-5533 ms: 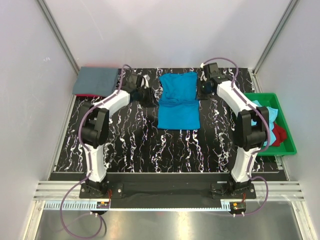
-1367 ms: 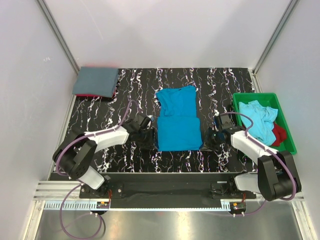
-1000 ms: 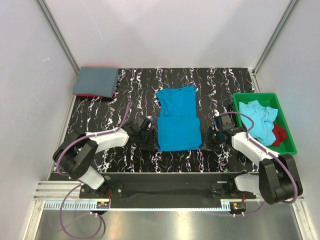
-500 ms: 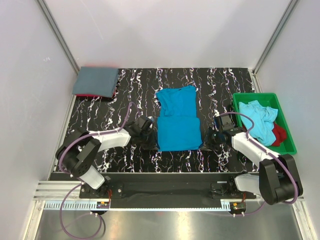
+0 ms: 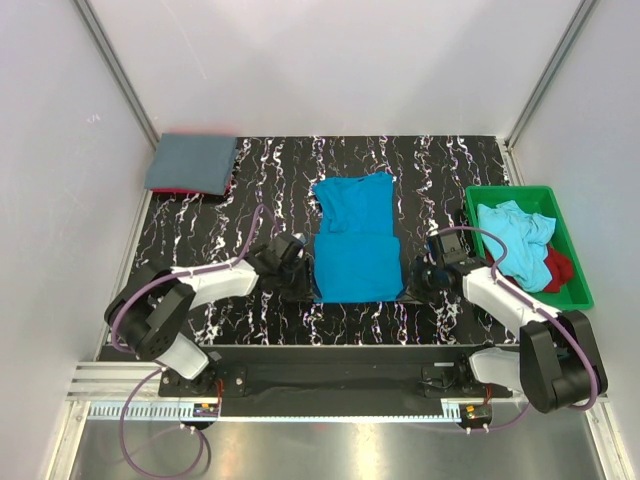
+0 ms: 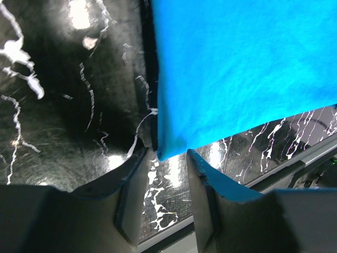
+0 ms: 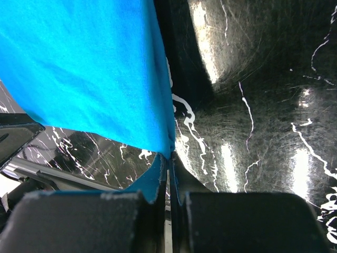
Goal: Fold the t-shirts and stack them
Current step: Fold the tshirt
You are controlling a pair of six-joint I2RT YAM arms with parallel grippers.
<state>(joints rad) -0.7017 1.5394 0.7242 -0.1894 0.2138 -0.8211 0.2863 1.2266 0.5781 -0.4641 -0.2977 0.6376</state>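
My left gripper grabs the turquoise-blue t-shirt's near folded corner next, opposite my right gripper's corner, to fold the t-shirt evenly over.
A bright turquoise-blue t-shirt [image 5: 355, 240] lies partly folded on the black marbled table, collar end far, hem end near. My left gripper [image 5: 299, 272] sits low at its near left corner. In the left wrist view the jaws [image 6: 167, 154] stand open, and the corner of the shirt [image 6: 231, 68] lies just between the tips. My right gripper [image 5: 413, 279] is at the near right corner. In the right wrist view it [image 7: 169, 158] is shut on the shirt's [image 7: 84, 68] corner edge. A slate grey-blue shirt [image 5: 190, 162] lies folded at the far left, with red cloth showing under it.
A green plastic tray [image 5: 574, 262] at the right edge holds a crumpled light aqua shirt [image 5: 515, 235] and a red one [image 5: 558, 268]. White walls close in the table at the back and sides. The metal rail with the arm bases runs along the near edge.
Since 5.5 s ago both arms came from the far end to the near corners, and the turquoise shirt lies nearer to me. Over the last second the left gripper edged towards the corner.
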